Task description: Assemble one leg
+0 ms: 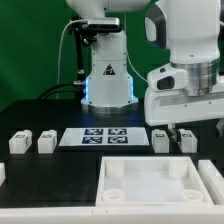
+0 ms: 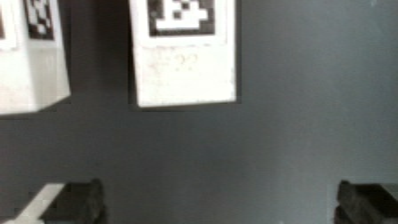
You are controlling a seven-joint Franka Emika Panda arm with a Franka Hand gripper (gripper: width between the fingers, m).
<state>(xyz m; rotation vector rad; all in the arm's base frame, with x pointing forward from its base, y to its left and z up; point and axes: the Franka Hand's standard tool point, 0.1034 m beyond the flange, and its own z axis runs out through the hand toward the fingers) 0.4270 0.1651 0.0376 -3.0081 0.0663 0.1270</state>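
Observation:
My gripper grips one white leg by the plain end [image 1: 188, 148] [image 2: 187, 80] beside its marker tag next, so that the leg fits into the white tray-like piece.
Four white legs with marker tags lie on the black table in the exterior view: two on the left [image 1: 18, 143] [image 1: 45, 142] and two on the right [image 1: 161, 140] [image 1: 185, 141]. My gripper [image 1: 180, 129] hangs just above the right pair. In the wrist view one leg [image 2: 183, 55] lies ahead of the open jaws and a second leg [image 2: 27, 55] is at the picture's edge. The gripper [image 2: 217, 204] is open and empty, and its dark fingertips [image 2: 71, 200] stand wide apart over bare table, touching neither leg.
The marker board [image 1: 105, 136] lies between the two pairs of legs. The wide white tray-like piece [image 1: 150, 167] with corner sockets sits in front. A small white part [image 1: 2, 172] shows at the exterior view's left edge. The robot base [image 1: 108, 80] stands behind.

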